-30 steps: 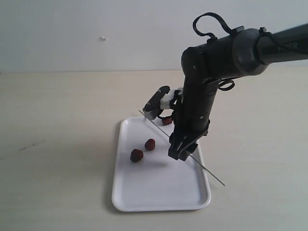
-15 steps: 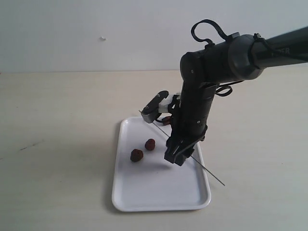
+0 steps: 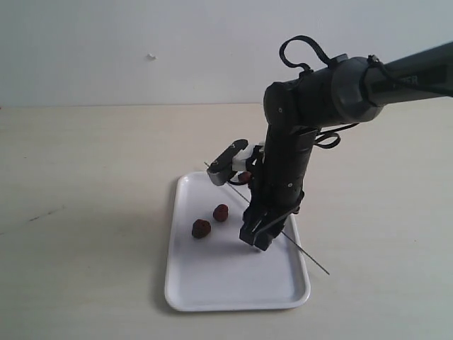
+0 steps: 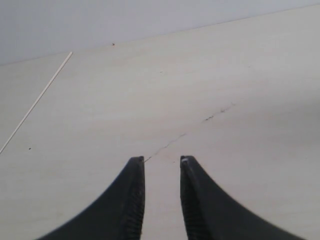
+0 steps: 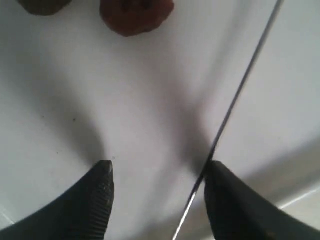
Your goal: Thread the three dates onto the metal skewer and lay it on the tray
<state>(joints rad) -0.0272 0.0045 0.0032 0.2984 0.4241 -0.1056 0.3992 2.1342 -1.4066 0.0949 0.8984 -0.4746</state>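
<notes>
The fingers of the robot's right gripper are on either side of the skewer's body (image 5: 198, 183) and meet their shadows on the white tray, so the right gripper needs to close on the metal skewer (image 5: 240, 85).
The white tray (image 3: 212, 283) lies mid-table. Two dates (image 3: 202, 228) (image 3: 221, 212) rest on its left part; a third date (image 3: 244, 177) peeks out behind the arm near the far rim. The metal skewer (image 3: 311, 258) lies slanted across the tray's right side, its near end out over the table. My right gripper (image 3: 256, 239) points down just above the tray, open, astride the skewer. In the right wrist view the skewer (image 5: 240, 85) runs along the inner side of one finger (image 5: 225, 200) of the right gripper (image 5: 159, 167), with a date (image 5: 136, 15) beyond. My left gripper (image 4: 161, 160) is open over bare table.
The pale table (image 3: 85, 156) spreads round the tray, with a grey wall behind. A dark crack mark (image 3: 42, 214) is on the table at the left, also seen as the crack (image 4: 170, 144) in the left wrist view. A thin pale line (image 4: 35, 102) crosses the table there.
My right gripper has come down and slightly left, closer to the tray surface over the skewer. Dates, skewer and left gripper have not moved.
</notes>
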